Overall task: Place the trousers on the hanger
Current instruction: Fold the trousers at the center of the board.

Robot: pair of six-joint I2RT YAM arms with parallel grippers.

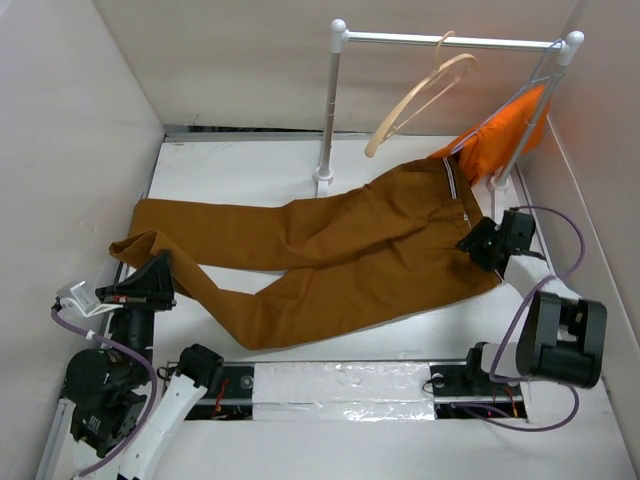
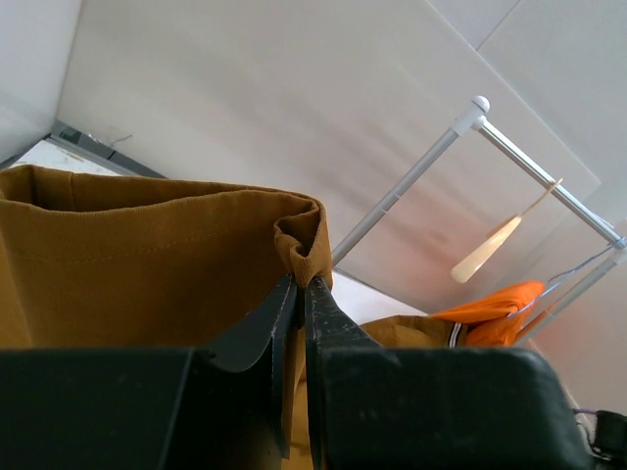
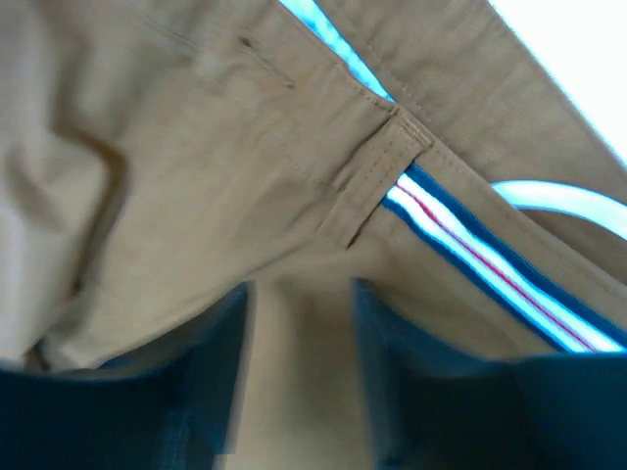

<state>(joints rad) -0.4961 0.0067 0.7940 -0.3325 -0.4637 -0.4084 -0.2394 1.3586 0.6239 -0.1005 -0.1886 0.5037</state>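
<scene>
I will fold the trousers lengthwise for the hanger, so next I will grab them with my right gripper beside the striped waistband, opposite the held hem.
The rust-brown trousers lie spread across the table, legs to the left and striped waistband to the right. My left gripper is shut on the hem of one leg, and the left wrist view shows the cuff pinched and lifted between its fingertips. My right gripper rests on the waist end. In the blurred right wrist view its jaws stand apart, with trouser fabric bulging between them beside the striped band. The beige wooden hanger hangs from the rail.
A white rack stands at the back right, with posts rising from the table. A bright orange garment hangs at its right end, close to the waistband. White walls enclose the table on three sides.
</scene>
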